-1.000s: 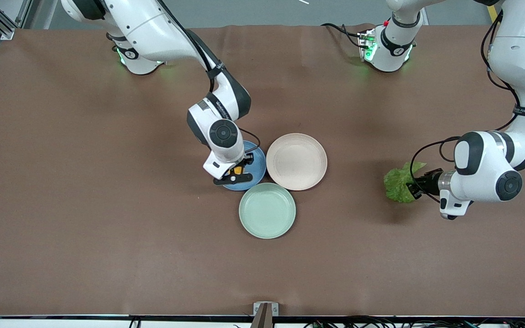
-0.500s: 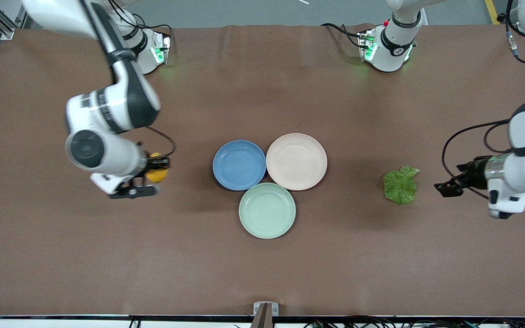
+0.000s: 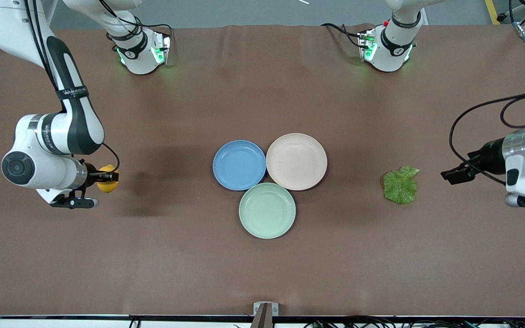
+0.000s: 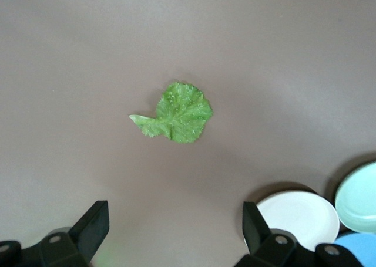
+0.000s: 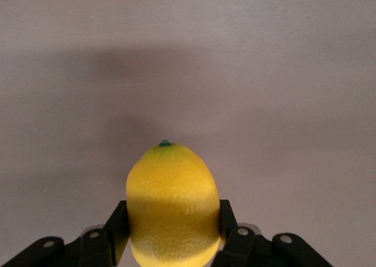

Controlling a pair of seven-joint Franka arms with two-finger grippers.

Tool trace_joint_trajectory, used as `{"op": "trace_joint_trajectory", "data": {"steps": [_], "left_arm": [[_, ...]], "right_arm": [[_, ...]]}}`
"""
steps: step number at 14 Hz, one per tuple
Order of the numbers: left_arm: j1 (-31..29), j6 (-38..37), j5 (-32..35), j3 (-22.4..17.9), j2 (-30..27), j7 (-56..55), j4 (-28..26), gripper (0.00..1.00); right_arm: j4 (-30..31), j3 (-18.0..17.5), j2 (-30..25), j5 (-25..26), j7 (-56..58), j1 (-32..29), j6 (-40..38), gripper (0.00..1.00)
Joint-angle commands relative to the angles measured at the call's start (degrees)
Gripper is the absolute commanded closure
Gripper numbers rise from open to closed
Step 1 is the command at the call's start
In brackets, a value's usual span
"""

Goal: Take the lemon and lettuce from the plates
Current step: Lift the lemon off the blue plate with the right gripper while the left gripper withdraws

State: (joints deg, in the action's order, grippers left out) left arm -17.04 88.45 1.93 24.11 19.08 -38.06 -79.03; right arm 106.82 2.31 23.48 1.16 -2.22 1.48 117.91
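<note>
The lemon (image 3: 106, 180) (image 5: 171, 202) hangs above the brown tabletop, its shadow lying apart, and would drop if I opened now, so my right gripper should lower it about 8 cm first, then let go of it.
My right gripper (image 3: 107, 178) is shut on the yellow lemon (image 3: 106, 180) and holds it above the bare table toward the right arm's end; the right wrist view shows the lemon (image 5: 171, 202) clamped between both fingers. The green lettuce (image 3: 400, 184) lies flat on the table toward the left arm's end, off the plates; it also shows in the left wrist view (image 4: 178, 112). My left gripper (image 3: 455, 175) is open and empty, apart from the lettuce, toward the table's end. The blue plate (image 3: 239, 164) and beige plate (image 3: 296, 161) sit mid-table, both bare.
A pale mint-green plate (image 3: 267, 210) touches the blue and beige plates, nearer to the front camera. The beige plate (image 4: 299, 217), the mint plate (image 4: 356, 199) and the blue plate (image 4: 359, 246) show in the left wrist view. The arm bases stand along the table's back edge.
My right gripper has carried the lemon off the blue plate to the right arm's end of the table. My left gripper let go of the lettuce and drew away from it.
</note>
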Motion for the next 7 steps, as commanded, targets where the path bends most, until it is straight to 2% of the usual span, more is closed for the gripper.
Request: {"op": "trace_joint_trajectory", "data": {"steps": [1, 5, 7], "left_arm": [[0.0, -1.4, 1.2, 0.2, -4.5, 5.1, -0.5, 0.00], [-0.4, -1.4, 6.7, 0.2, -5.1, 14.0, -0.2, 0.00], [-0.4, -1.4, 7.0, -0.2, -6.4, 16.7, -0.2, 0.00]], "right_arm": [[2.9, -1.2, 1.2, 1.0, 4.5, -3.8, 5.3, 0.83], [3.7, -1.2, 4.9, 1.0, 5.1, -6.0, 10.2, 0.81], [4.9, -1.2, 5.9, 1.0, 5.0, -6.2, 13.2, 0.78]]}}
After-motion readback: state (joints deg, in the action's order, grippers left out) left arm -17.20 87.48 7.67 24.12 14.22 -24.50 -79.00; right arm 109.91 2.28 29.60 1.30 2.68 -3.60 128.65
